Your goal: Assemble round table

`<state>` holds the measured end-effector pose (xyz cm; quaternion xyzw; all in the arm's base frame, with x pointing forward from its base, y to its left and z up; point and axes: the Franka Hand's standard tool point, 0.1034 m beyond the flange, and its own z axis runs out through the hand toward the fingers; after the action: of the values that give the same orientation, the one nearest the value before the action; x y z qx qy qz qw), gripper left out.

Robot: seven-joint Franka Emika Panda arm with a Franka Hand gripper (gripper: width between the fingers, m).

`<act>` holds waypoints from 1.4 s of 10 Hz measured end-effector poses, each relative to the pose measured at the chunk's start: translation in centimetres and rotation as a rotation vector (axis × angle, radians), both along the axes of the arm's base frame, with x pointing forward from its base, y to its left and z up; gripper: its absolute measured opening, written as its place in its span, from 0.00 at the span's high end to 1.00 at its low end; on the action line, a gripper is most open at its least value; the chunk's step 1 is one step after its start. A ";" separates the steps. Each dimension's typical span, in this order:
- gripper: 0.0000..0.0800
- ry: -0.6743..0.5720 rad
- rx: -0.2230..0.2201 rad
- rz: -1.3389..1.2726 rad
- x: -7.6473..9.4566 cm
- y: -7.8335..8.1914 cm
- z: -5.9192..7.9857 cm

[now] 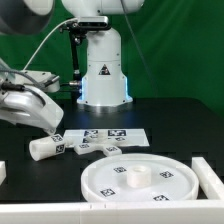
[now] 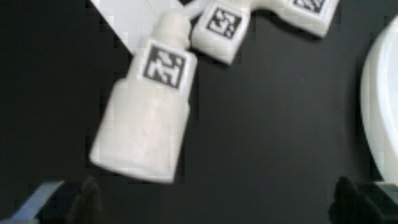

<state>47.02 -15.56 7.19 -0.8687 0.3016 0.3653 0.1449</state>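
The cross-shaped piece is right up against the tagged end, so the robot's gripper will grab the cylinder by its thick plain end next.
The short thick white cylinder lies on its side on the black table at the exterior view's left. It lies in the left part of the wrist view with a tag near one end. The small cross-shaped piece lies just beside it and also shows in the wrist view. The large round rimmed disc lies at the front; its rim shows in the wrist view. My gripper hangs above the cylinder, open and empty; in the wrist view its dark fingertips stand wide apart, clear of the cylinder.
The marker board lies behind the cross piece. A white wall runs along the table's front and a white block stands right of the disc. The robot base stands at the back.
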 end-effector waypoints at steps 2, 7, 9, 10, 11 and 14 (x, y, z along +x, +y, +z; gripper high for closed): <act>0.19 0.019 0.026 -0.014 -0.4 -1.0 -1.5; 0.19 0.057 0.046 -0.059 -2.2 -1.3 -3.8; 0.19 0.084 0.062 -0.098 -3.0 -0.5 -4.6; 0.19 0.098 0.076 -0.121 -3.5 -0.3 -5.2; 0.19 0.111 0.080 -0.126 -4.0 -0.2 -5.7; 0.19 0.136 0.086 -0.125 -5.1 0.4 -6.5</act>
<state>41.94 -15.16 0.64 -0.8143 0.3485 0.4262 0.1837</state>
